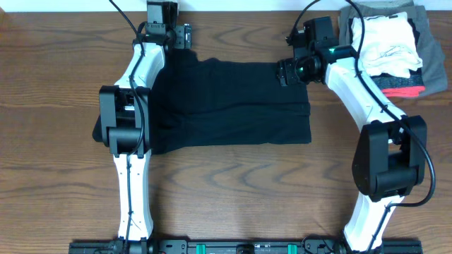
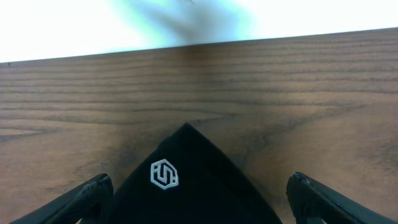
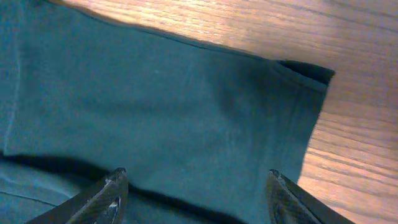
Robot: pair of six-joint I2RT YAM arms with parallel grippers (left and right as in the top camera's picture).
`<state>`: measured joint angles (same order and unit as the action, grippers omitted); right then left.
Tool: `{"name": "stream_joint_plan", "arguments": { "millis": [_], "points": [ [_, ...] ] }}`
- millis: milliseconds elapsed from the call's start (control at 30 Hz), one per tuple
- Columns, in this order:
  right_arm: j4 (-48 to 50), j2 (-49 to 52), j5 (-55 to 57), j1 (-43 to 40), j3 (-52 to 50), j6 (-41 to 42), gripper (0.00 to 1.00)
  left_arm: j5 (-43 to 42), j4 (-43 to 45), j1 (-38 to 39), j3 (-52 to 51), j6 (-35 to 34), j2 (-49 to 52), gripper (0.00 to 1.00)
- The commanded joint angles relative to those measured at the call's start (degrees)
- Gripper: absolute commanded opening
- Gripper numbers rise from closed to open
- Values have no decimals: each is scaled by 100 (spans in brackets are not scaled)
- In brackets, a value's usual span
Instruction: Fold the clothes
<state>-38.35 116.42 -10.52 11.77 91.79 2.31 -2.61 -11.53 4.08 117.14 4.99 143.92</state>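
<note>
The left gripper will next grip the black T-shirt by its pointed logo corner (image 2: pixel 186 135), so that it can fold that corner over.
The black T-shirt (image 1: pixel 229 106) lies partly folded in the middle of the wooden table. My left gripper (image 1: pixel 185 37) is open over its far left corner; the left wrist view shows a pointed corner of black fabric (image 2: pixel 199 186) with a small white logo (image 2: pixel 165 174) between the open fingers (image 2: pixel 199 196). My right gripper (image 1: pixel 286 71) is open over the shirt's far right corner. In the right wrist view the fabric (image 3: pixel 161 118) looks teal, with a folded layer and a hemmed edge at the right, between the spread fingers (image 3: pixel 196 193). Neither gripper holds anything.
A stack of folded garments (image 1: pixel 395 42), white on grey and red-striped, sits at the far right corner of the table (image 1: pixel 240 190). The table's far edge (image 2: pixel 186 46) runs close behind the left gripper.
</note>
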Motion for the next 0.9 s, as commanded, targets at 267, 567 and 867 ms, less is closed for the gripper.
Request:
{"name": "stream_joint_plan", "arguments": {
  "millis": [267,567,867],
  "points": [
    [-37,-31,-2,177,101,-70,69,28,216,-20,92,81,302,90],
    [-136,-31,0,192,101,-72,70,20,415,-20,92,83,564,88],
    [-125,-31,0,192,101,-72,71,26,605,-20,92,81,605,45]
  ]
}}
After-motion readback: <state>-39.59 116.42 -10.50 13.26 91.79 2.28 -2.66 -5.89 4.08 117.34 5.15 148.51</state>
